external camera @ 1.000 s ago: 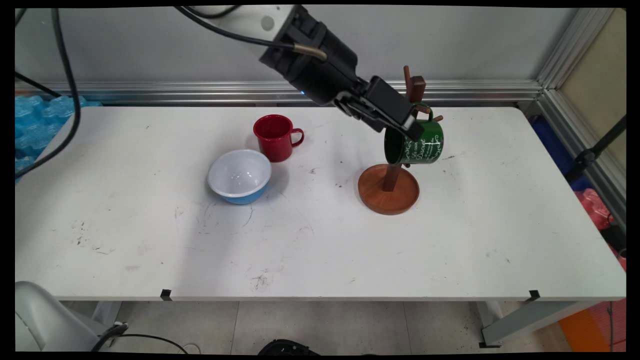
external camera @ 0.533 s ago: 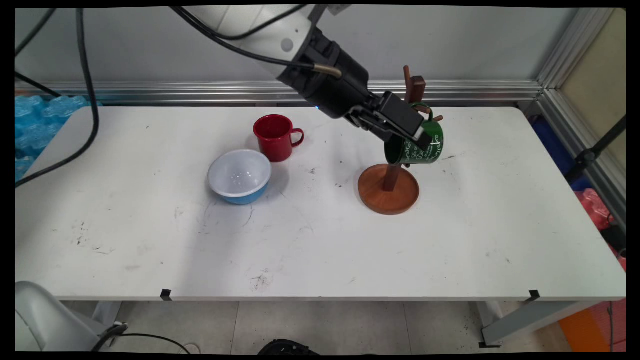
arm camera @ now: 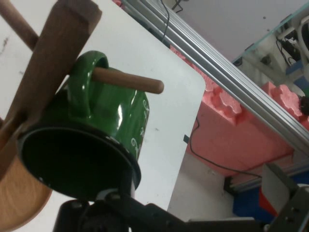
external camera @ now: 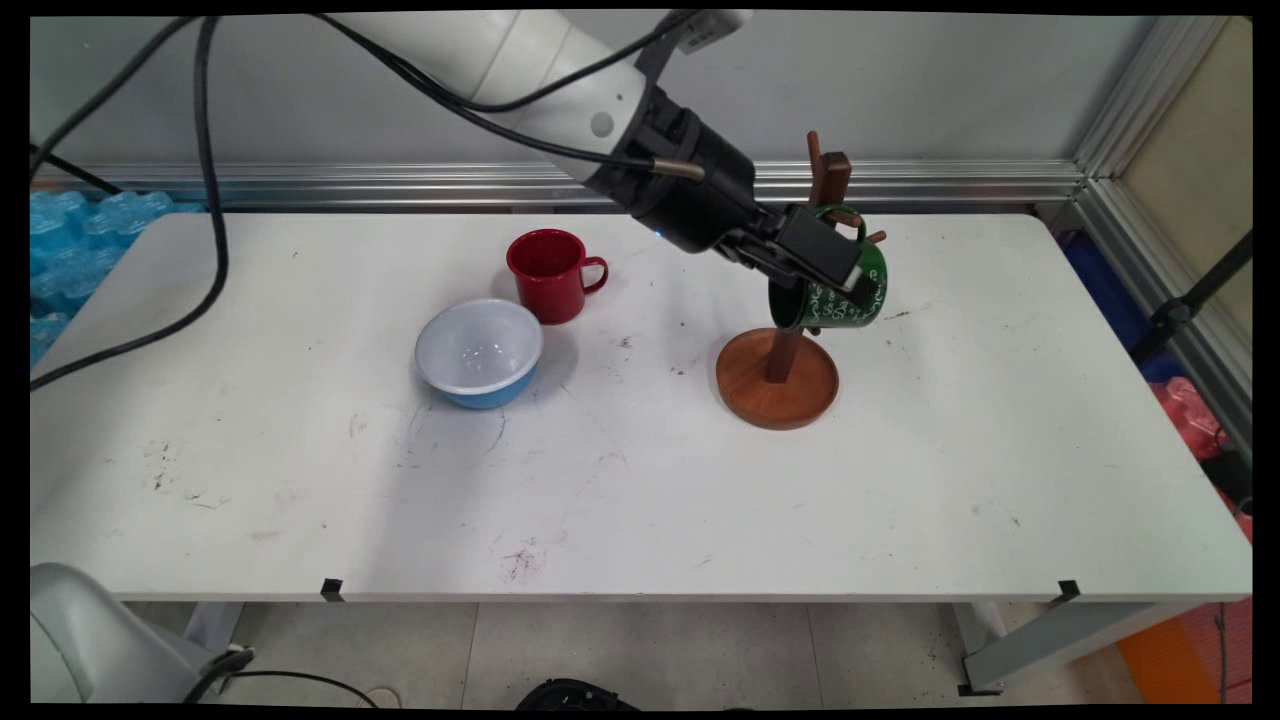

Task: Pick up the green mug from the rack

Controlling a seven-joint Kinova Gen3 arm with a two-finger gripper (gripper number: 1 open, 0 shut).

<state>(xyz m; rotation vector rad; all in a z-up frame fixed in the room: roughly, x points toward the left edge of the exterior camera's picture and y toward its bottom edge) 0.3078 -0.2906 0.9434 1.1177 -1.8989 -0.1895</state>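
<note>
I need to lift the green mug off the peg of the wooden mug tree [arm camera: 140, 82], so I should grab the green mug by its rim [arm camera: 136, 169] next with my gripper.
A green mug [external camera: 838, 305] with white lettering hangs by its handle on a peg [arm camera: 130, 81] of the wooden mug tree [external camera: 777, 385]. In the hand view the green mug [arm camera: 91, 145] tilts with its dark mouth toward the camera. My gripper [external camera: 852, 277] reaches in from the upper left and lies over the mug's rim. It is open: one finger [arm camera: 276, 186] stands far to the right of the mug's wall, and the other is in front of the mug's open mouth.
A red mug [external camera: 548, 272] stands left of the tree, with a blue bowl [external camera: 480, 352], white inside, just in front of it. Black cables hang at the left. An aluminium rail [external camera: 950, 180] runs along the table's back edge.
The arm has come down and to the right, sliding the gripper further over the green mug. The mug has stayed on its peg almost unmoved.
</note>
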